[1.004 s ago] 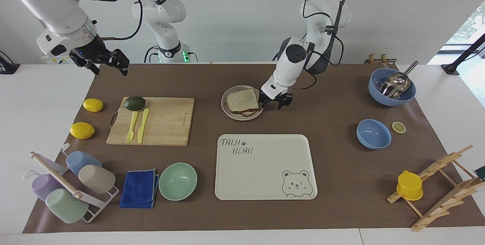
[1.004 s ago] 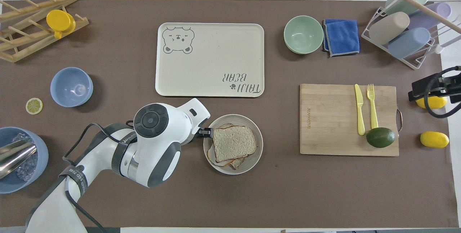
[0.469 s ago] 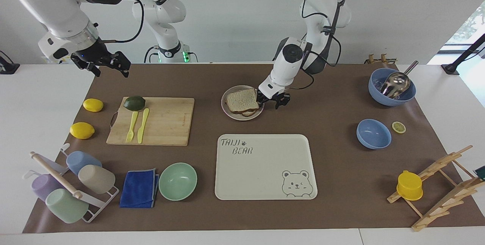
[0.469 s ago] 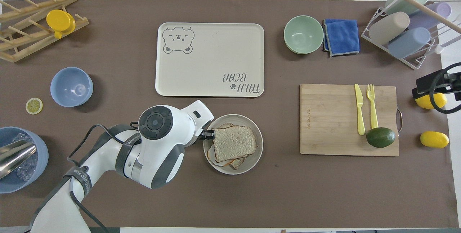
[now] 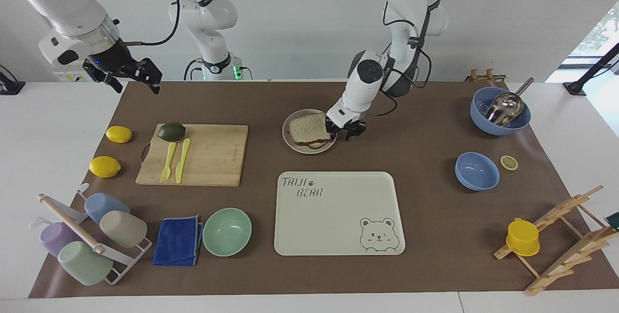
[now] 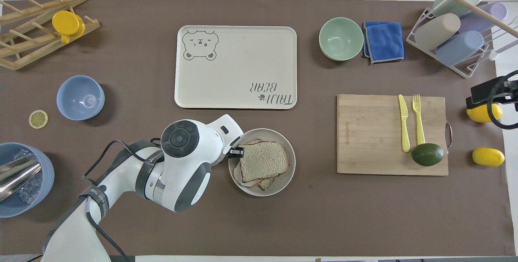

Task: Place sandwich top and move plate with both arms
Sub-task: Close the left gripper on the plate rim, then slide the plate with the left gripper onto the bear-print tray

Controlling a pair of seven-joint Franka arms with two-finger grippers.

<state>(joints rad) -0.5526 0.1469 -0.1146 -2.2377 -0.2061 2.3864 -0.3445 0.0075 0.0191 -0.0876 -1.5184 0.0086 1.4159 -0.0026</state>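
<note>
I will next pick up the plate by its rim with my left gripper, to move the plate with the sandwich onto the bear tray.
The sandwich top lies on a stack of toast on the round beige plate, nearer to the robots than the bear tray. It also shows in the overhead view, as does the plate. My left gripper is low at the plate's rim on the left arm's side. It is open, with one finger over the rim beside the bread, and its tip shows in the overhead view. My right gripper is open and empty. It hangs raised over the right arm's end of the table.
A cream bear tray lies farther from the robots than the plate. A cutting board holds an avocado, a fork and a knife. Two lemons lie beside it. Blue bowls, a green bowl, a cloth and racks sit around.
My left gripper has slid toward the plate until one finger reaches over its rim. My right gripper has drifted a little toward the right arm's end of the table and up.
</note>
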